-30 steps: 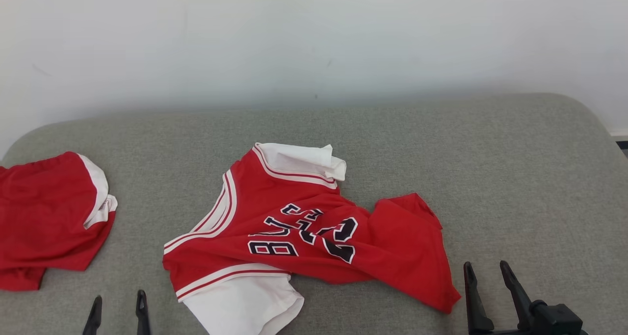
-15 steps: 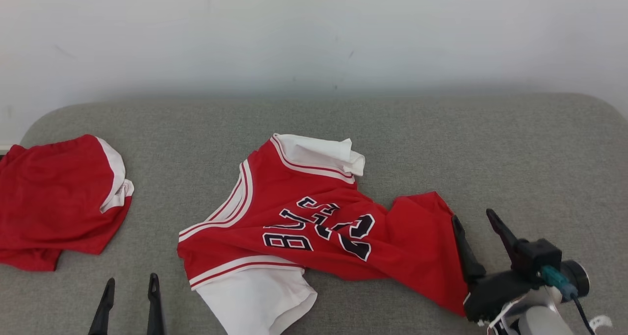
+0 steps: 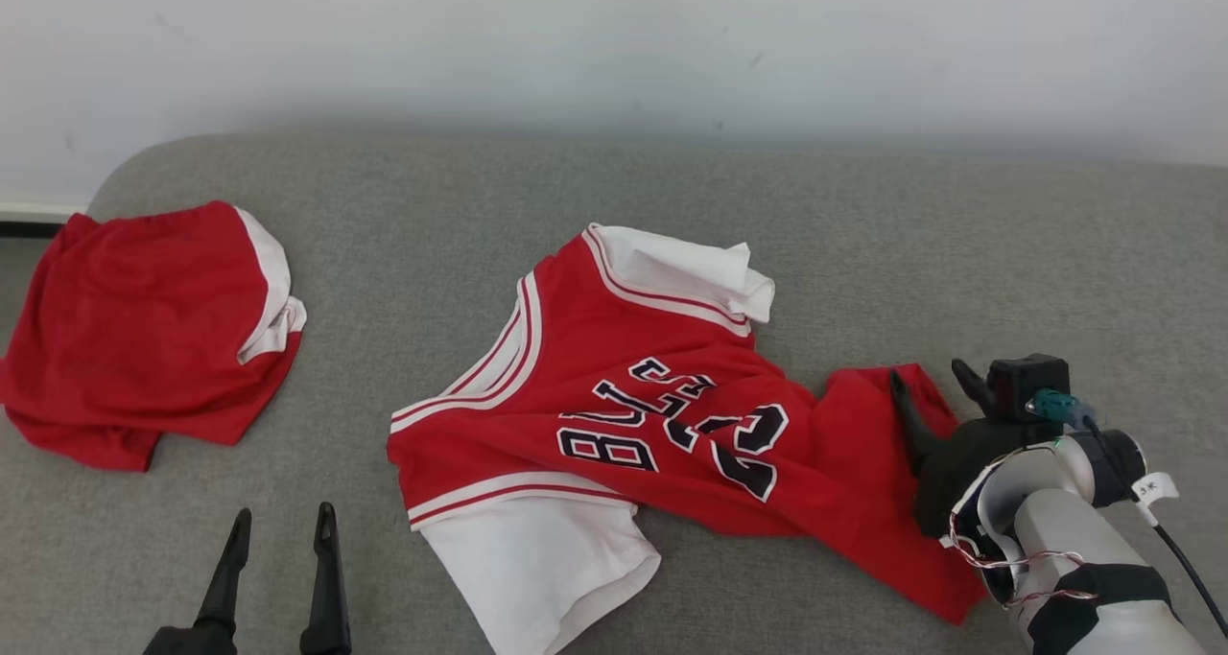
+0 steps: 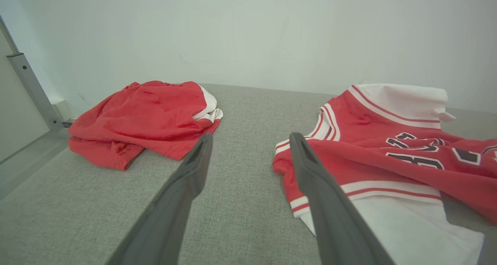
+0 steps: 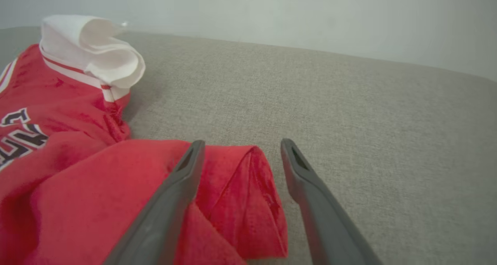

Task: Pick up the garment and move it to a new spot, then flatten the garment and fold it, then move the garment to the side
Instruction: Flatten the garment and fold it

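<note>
The jersey's lettered front lies slack while its folded hem corner (image 3: 934,402) (image 5: 251,172) stands up in a fold, so the robot's right gripper should grab the jersey by that corner next.
The garment (image 3: 652,415) is a red jersey with white sleeves and dark lettering, lying crumpled in the middle of the grey cushion (image 3: 672,185). My right gripper (image 3: 931,382) is open over the jersey's right-hand red corner. In the right wrist view that folded red corner (image 5: 240,195) lies between and under the open fingers of the right gripper (image 5: 238,146), with nothing clamped. My left gripper (image 3: 280,526) stands open at the lower left, apart from the cloth. The left wrist view shows the left gripper (image 4: 250,139) open, with the jersey (image 4: 388,156) to its right.
A second red garment with white trim (image 3: 144,329) lies bunched at the cushion's left end, also in the left wrist view (image 4: 147,117). A pale wall (image 3: 614,41) runs behind the cushion. The cushion's rounded left edge is near that bundle.
The camera has shifted, so the whole scene sits further right and higher. My right gripper has advanced from beside the jersey's lower right onto its right red corner. The left gripper stays open.
</note>
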Controlling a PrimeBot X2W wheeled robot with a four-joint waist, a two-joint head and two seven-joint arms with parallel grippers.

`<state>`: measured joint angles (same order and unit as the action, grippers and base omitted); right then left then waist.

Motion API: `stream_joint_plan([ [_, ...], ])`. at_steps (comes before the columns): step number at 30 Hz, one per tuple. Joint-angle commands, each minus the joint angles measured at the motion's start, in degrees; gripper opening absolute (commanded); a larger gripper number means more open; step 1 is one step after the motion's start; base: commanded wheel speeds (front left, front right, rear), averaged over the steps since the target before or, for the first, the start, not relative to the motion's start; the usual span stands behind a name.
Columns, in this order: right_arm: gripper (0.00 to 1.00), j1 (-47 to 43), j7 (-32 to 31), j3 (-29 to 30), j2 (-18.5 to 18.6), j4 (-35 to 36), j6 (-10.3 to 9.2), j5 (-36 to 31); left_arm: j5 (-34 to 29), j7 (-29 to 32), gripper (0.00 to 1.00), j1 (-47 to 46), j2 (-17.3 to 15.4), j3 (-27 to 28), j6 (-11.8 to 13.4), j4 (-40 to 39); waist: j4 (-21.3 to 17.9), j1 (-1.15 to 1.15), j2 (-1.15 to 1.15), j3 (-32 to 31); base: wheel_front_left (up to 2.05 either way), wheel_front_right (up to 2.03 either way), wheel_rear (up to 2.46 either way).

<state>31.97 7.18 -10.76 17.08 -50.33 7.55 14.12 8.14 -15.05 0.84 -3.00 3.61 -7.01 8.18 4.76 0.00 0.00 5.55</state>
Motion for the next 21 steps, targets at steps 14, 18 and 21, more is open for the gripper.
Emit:
stream_joint_plan([
  [14, 0.00, 6.8, 2.6, -6.5, 1.7, -7.8, -0.13, 6.2, 0.8, -0.2, 1.00, -1.0, 0.2, -0.2, 0.4, 0.8, 0.2, 0.00, 0.00, 1.1, 0.00, 0.00, 0.00],
  [18, 0.00, 10.1, 6.0, -6.7, 3.4, -6.5, -0.13, 7.7, 0.9, -0.2, 1.00, -1.2, 0.1, -0.6, 0.4, 1.1, 0.1, 0.00, 0.00, 1.2, 0.00, 0.00, 0.00],
  [21, 0.00, 12.9, 7.1, -6.4, 5.7, -5.9, -0.13, 8.0, 1.0, -0.2, 1.00, -1.7, 0.1, -1.2, 0.4, 1.2, 0.6, 0.00, 0.00, 1.6, 0.00, 0.00, 0.00],
])
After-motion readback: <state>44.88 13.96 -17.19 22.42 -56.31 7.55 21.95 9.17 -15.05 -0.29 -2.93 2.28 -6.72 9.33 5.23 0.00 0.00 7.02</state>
